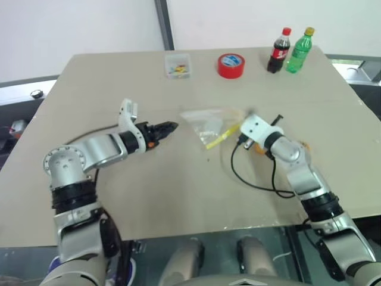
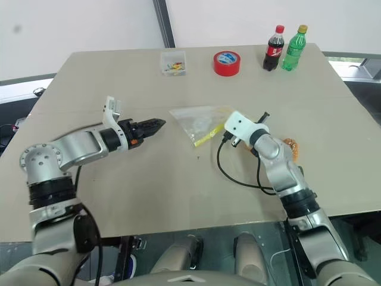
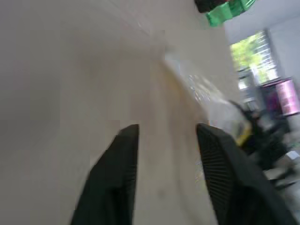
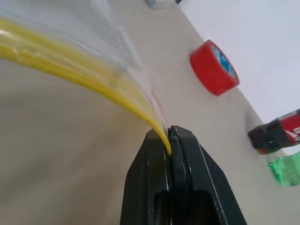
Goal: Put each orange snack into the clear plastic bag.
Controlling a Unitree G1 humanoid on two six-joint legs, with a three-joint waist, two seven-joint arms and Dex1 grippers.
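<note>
The clear bag [image 1: 206,123] is held at one end of its yellow seal strip by my right gripper. My left gripper will next pinch the bag by the yellow seal strip [image 1: 221,136] along its edge.
The clear plastic bag [image 1: 206,123] is partly lifted off the middle of the table, its yellow seal strip [image 4: 70,65] on the side toward my right arm. In the right wrist view my right gripper [image 4: 170,134] is shut on the end of that yellow strip. One orange snack [image 2: 290,148] lies on the table right beside my right forearm, partly hidden by it. A second bit of orange [image 1: 260,149] peeks out under the right wrist. My left gripper [image 1: 167,128] points at the bag's left edge, a short way off it. Its fingers [image 3: 119,159] stand open with nothing between them.
Along the far edge stand a small clear box of coloured bits [image 1: 178,65], a red tape roll [image 1: 231,65], a cola bottle [image 1: 278,50] and a green bottle [image 1: 299,51]. A black cable [image 1: 250,177] loops over the table below my right wrist.
</note>
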